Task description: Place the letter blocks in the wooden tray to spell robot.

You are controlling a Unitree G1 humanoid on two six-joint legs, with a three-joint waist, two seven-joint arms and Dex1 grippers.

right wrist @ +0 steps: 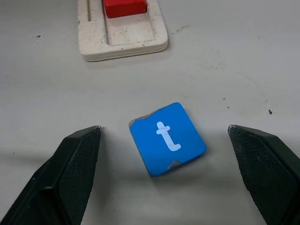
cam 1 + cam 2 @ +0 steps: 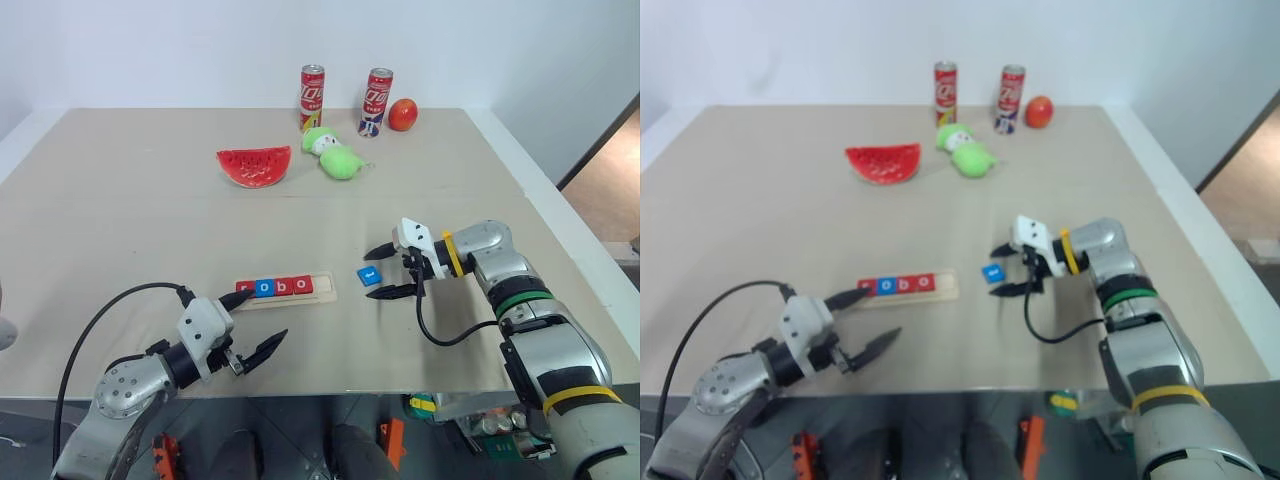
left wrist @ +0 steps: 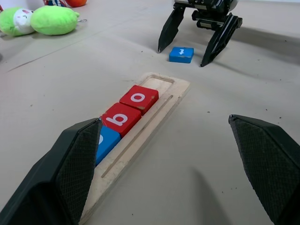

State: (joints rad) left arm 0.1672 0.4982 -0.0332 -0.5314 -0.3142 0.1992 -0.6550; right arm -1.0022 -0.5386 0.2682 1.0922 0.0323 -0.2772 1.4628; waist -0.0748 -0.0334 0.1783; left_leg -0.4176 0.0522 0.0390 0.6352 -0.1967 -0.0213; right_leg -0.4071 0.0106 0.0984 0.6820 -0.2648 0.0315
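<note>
The robot should next grab the square side edges of the blue t block (image 1: 167, 138) with its right gripper, to finish spelling robot in the tray (image 1: 129, 35).
The wooden tray (image 2: 323, 287) lies near the table's front, holding letter blocks r (image 2: 243, 289), blue o (image 2: 264, 288), red b (image 3: 121, 117) and red o (image 3: 139, 98). Its right-end slot is bare. A blue t block (image 1: 167, 138) lies flat on the table just right of the tray. My right gripper (image 2: 371, 275) is open, one finger on each side of the t block, not touching it. My left gripper (image 2: 268, 312) is open with nothing in it, hovering at the tray's front left, one fingertip (image 2: 248, 292) close over the tray's left end.
At the far side lie a watermelon slice (image 2: 255, 165), a green plush toy (image 2: 335, 157), two red cans (image 2: 313, 88) (image 2: 377, 98) and a red apple (image 2: 403, 114). The table's right edge (image 2: 590, 250) runs close by my right arm.
</note>
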